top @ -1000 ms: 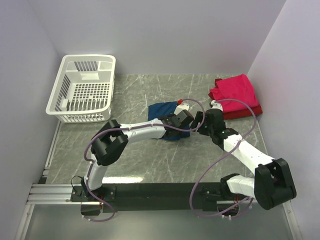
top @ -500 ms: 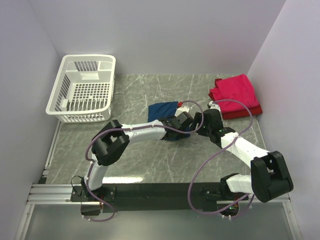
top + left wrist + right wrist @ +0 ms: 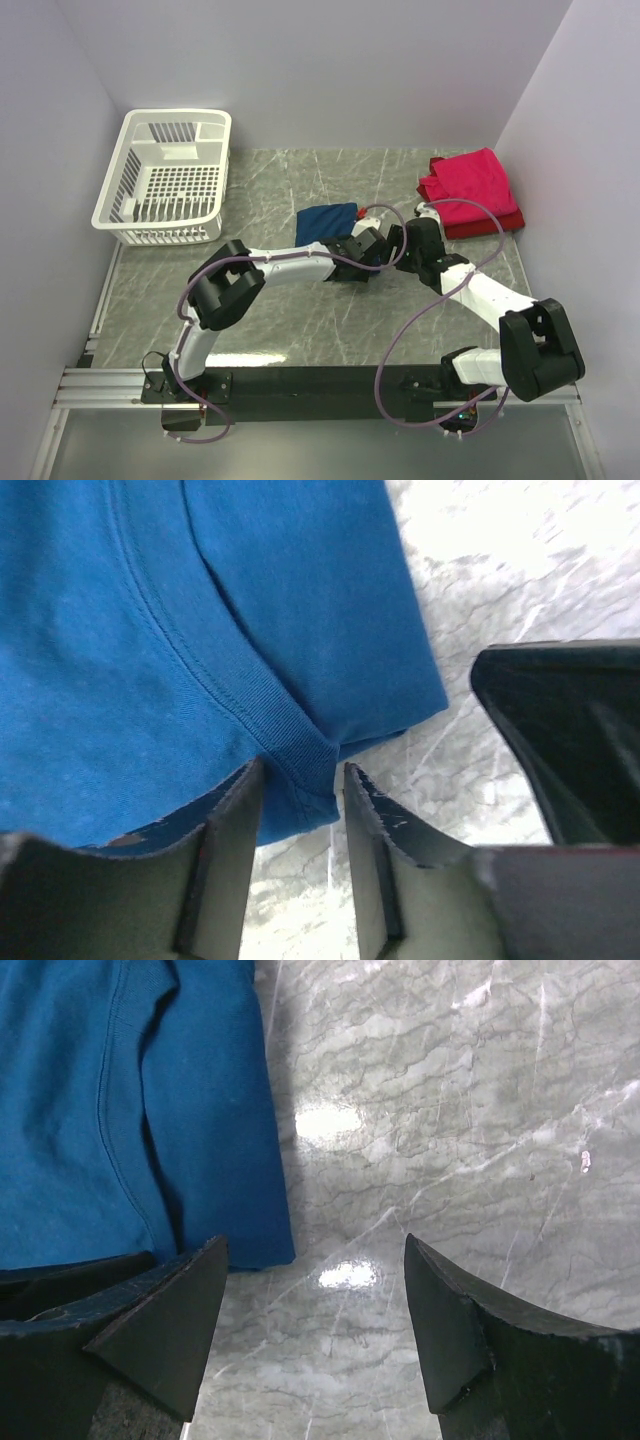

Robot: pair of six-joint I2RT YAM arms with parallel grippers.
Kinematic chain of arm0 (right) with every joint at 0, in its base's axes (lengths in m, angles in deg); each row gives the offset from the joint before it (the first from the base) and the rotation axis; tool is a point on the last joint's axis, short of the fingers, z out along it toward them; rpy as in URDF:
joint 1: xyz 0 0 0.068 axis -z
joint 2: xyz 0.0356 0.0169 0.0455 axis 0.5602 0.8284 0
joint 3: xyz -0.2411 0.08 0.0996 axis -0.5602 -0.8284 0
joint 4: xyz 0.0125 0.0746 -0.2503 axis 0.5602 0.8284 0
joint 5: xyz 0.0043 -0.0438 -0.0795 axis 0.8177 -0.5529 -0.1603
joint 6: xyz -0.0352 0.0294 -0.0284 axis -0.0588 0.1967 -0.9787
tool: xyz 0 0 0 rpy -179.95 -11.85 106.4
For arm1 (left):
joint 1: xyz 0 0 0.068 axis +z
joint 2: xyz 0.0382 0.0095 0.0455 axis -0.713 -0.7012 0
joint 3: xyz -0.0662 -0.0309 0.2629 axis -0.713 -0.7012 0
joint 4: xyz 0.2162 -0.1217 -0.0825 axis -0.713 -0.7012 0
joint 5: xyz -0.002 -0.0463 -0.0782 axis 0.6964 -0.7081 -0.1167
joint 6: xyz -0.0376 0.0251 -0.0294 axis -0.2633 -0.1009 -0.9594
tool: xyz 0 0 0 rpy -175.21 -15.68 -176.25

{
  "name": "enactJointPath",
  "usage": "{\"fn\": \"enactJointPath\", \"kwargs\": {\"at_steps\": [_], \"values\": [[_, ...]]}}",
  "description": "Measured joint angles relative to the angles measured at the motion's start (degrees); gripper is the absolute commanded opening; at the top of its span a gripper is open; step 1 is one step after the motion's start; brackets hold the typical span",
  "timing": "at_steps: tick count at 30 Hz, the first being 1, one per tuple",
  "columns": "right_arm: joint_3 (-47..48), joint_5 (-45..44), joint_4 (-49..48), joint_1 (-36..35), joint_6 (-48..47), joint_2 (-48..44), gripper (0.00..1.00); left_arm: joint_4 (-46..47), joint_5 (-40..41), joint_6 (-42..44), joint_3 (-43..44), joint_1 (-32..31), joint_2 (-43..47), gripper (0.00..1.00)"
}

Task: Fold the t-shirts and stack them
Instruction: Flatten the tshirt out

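The left gripper should close on the navy blue t-shirt now: the corner of the t-shirt's ribbed hem is between the robot's fingers, so they would hold the t-shirt.
The navy blue t-shirt [image 3: 327, 222] lies folded into a small rectangle at mid-table. My left gripper [image 3: 368, 250] is low at its near right corner. In the left wrist view the jaws [image 3: 303, 780] stand partly apart, with the shirt's ribbed hem [image 3: 290, 735] between the tips, touching one finger and not pinched. My right gripper [image 3: 403, 243] faces it from the right, open wide over bare table [image 3: 315, 1260], just off the shirt's edge [image 3: 250, 1160]. A pinkish-red t-shirt [image 3: 470, 185] sits folded on a darker red one [image 3: 492, 225] at the back right.
A white slotted basket [image 3: 165, 175] stands at the back left. The two grippers are nearly touching; the right gripper's black finger [image 3: 560, 740] fills the right side of the left wrist view. Walls close in on the left, back and right.
My left jaws have moved a little to the front at the blue shirt, which still lies folded flat. The right gripper moved a little left toward the shirt.
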Motion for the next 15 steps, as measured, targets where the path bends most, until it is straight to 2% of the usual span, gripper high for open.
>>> {"fn": "enactJointPath", "kwargs": {"at_steps": [5, 11, 15], "values": [[0.0, 0.1, -0.3, 0.0, 0.0, 0.5, 0.78, -0.9, 0.2, 0.4, 0.0, -0.3, -1.2, 0.18], [0.2, 0.4, -1.2, -0.2, 0.2, 2.2, 0.77, -1.3, 1.4, 0.2, 0.0, -0.3, -1.0, 0.18], [1.5, 0.5, -1.4, -1.3, 0.2, 4.2, 0.78, -2.2, 1.7, -0.2, -0.2, -0.2, 0.1, 0.13]]}}
